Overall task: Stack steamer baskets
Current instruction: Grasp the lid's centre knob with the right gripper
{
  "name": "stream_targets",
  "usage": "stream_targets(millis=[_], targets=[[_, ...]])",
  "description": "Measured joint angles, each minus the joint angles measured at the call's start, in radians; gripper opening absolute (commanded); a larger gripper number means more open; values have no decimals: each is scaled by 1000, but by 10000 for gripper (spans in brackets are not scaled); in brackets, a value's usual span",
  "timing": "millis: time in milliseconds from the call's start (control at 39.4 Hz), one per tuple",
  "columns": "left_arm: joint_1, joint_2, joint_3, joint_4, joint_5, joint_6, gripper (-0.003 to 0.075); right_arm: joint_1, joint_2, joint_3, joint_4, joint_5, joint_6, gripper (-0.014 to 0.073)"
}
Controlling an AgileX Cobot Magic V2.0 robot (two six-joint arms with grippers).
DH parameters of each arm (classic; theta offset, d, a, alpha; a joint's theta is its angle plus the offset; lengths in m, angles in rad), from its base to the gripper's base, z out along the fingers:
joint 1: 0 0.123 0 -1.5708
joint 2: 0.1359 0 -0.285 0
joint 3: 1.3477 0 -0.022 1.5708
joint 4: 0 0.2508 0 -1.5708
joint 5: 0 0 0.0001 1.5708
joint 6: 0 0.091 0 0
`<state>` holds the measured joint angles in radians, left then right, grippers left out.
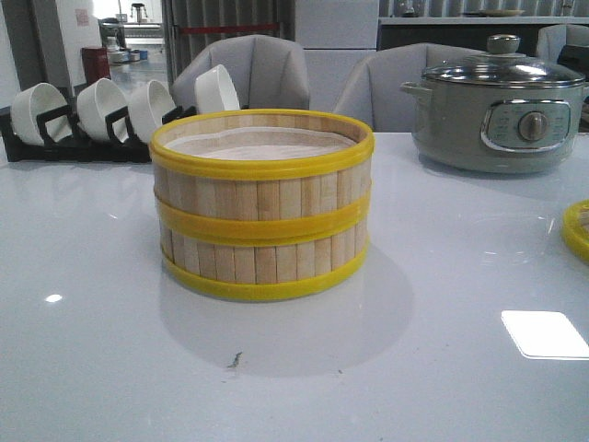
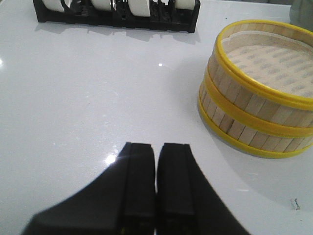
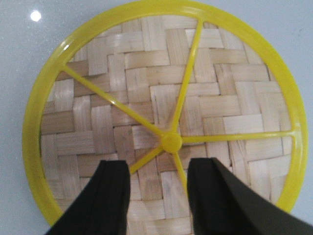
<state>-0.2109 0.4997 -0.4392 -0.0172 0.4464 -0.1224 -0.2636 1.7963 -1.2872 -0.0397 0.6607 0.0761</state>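
My right gripper needs to lower about 4 cm and move about 2 cm toward the middle of the lid before it closes on the lid. Its fingers are above the woven lid (image 3: 146, 88), but they stop short of its yellow middle (image 3: 171, 142).
Two steamer baskets (image 1: 262, 203) stand stacked at the middle of the white table, with pale bamboo slats, yellow rims and a white liner showing in the upper one. In the left wrist view the stack (image 2: 259, 98) lies off to one side of my left gripper (image 2: 156, 147), which is shut on nothing over bare table. The woven lid (image 3: 146, 88) with its yellow rim and spokes lies flat on the table. My right gripper (image 3: 159, 166) hovers open just above it, its fingers straddling a spoke beside the hub. In the front view only the lid's edge (image 1: 578, 228) shows, at the far right, and neither gripper appears.
A grey electric pot (image 1: 497, 101) with a glass lid stands at the back right. White bowls sit in a black rack (image 1: 55, 138) at the back left, also seen as the rack (image 2: 117, 17) in the left wrist view. Grey chairs stand behind the table.
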Motion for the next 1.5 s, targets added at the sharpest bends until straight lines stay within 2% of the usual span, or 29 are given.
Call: stream_targets(millis=[407, 686, 1372, 1448, 1499], targets=[[0, 0, 0, 0, 0, 0, 87, -12, 71, -31, -6, -18, 0, 390], [0, 0, 0, 0, 0, 0, 87, -24, 82, -31, -6, -48, 0, 290], [0, 0, 0, 0, 0, 0, 87, -24, 123, -39, -6, -68, 0, 285], [0, 0, 0, 0, 0, 0, 86, -24, 123, -40, -6, -68, 0, 245], [0, 0, 0, 0, 0, 0, 86, -24, 123, -40, -6, -69, 0, 176]])
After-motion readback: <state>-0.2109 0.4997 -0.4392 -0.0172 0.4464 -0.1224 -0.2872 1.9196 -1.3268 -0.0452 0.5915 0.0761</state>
